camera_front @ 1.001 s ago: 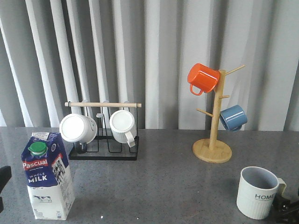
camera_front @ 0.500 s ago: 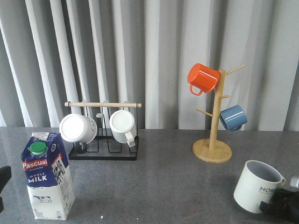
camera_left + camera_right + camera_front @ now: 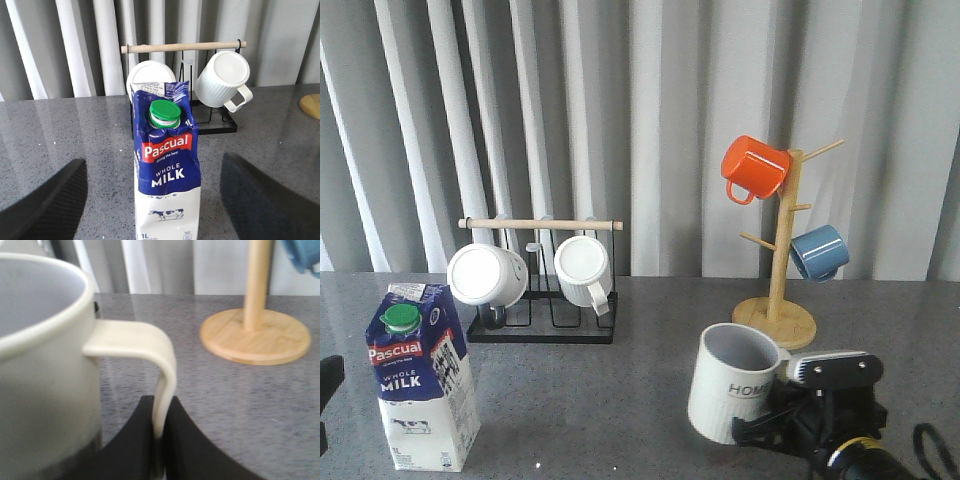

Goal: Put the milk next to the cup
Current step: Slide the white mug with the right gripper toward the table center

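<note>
The mug's tilted base is still above the tabletop, so the robot's right gripper should keep hold of the mug until the mug's base is down on the tabletop.
The milk point(image 3: 422, 378), a blue-and-white carton with a green cap, stands upright at the near left of the table; it also shows in the left wrist view point(image 3: 167, 170). My left gripper point(image 3: 152, 200) is open, its jaws wide apart on either side of the carton, not touching it. The cup point(image 3: 732, 383), an off-white ribbed mug with "HOME" lettering, is held slightly tilted near the table's front middle-right. My right gripper point(image 3: 159, 420) is shut on the cup's handle point(image 3: 162, 375); in the front view it sits just right of the mug point(image 3: 770, 425).
A black wire rack point(image 3: 542, 325) with a wooden bar holds two white mugs point(image 3: 486, 274) behind the milk. A wooden mug tree point(image 3: 775, 320) at the back right carries an orange mug point(image 3: 754, 168) and a blue mug point(image 3: 818, 252).
My right gripper has carried the cup leftward from the table's right edge toward the middle, tilting it slightly. The milk and the left gripper have not moved.
</note>
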Controlling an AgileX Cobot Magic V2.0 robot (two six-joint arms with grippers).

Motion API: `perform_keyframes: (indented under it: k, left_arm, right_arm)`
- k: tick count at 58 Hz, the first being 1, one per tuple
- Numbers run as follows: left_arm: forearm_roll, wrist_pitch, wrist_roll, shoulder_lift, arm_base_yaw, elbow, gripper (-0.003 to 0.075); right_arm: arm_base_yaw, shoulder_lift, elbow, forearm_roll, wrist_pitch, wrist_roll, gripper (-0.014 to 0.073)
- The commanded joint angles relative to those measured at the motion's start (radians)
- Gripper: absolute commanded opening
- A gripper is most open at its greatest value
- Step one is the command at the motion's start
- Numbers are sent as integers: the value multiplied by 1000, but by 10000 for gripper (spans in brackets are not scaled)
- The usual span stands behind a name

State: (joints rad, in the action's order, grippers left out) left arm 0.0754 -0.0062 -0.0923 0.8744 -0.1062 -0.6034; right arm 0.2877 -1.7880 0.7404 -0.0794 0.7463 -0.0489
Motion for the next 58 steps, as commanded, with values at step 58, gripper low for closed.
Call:
perform_keyframes:
  k: [58]
  left_arm:
    - [-10, -64, -8, -6, -5, -33, 523]
  right_arm:
    - [247, -160, 200, -577, 41, 531, 66]
